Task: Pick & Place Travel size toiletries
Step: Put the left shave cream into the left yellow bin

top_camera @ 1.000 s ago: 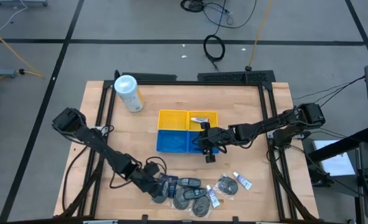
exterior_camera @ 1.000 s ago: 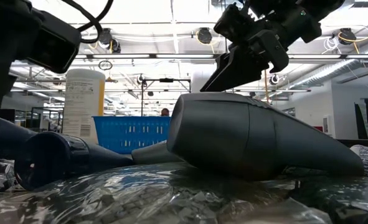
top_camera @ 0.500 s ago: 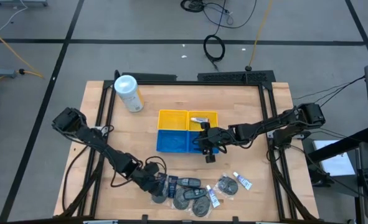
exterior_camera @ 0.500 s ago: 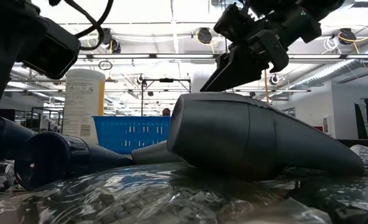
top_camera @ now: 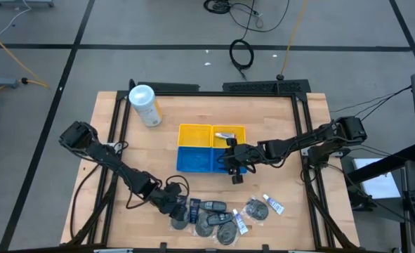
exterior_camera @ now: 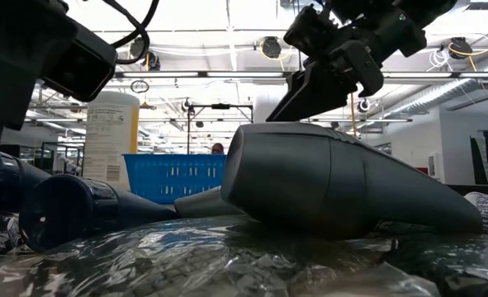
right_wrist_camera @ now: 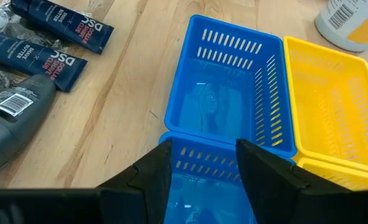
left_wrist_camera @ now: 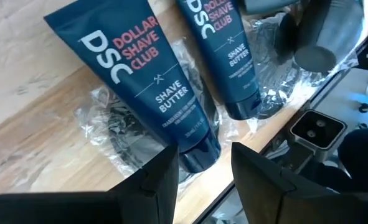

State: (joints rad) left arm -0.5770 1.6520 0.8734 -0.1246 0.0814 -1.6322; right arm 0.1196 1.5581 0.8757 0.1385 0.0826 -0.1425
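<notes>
The dark blue tube needs to go in the yellow tray. My left gripper should grab it next by its cap end (left_wrist_camera: 200,153) and then place it there.
The toiletries lie in a pile at the table's near edge. It holds two dark blue tubes (top_camera: 201,206), grey clear-wrapped round pieces (top_camera: 255,209), small white tubes (top_camera: 274,204) and two grey bottles (exterior_camera: 343,186). My left gripper (top_camera: 181,209) is open, low at the pile's left end. In the left wrist view its fingers stand on either side of the cap end (left_wrist_camera: 199,155) of one blue tube (left_wrist_camera: 140,87), which lies on a wrapped piece (left_wrist_camera: 118,134). My right gripper (top_camera: 235,178) is open and empty above the blue tray's (right_wrist_camera: 230,87) near right part.
A yellow tray (top_camera: 193,135) stands behind the blue tray (top_camera: 196,160), with a small item (top_camera: 225,134) in its right compartment. A large white canister (top_camera: 145,105) stands at the far left. The table's near edge runs just past the pile.
My left gripper has gone a little toward the table's right edge, closer to the dark blue tubes. The toiletries have not moved.
</notes>
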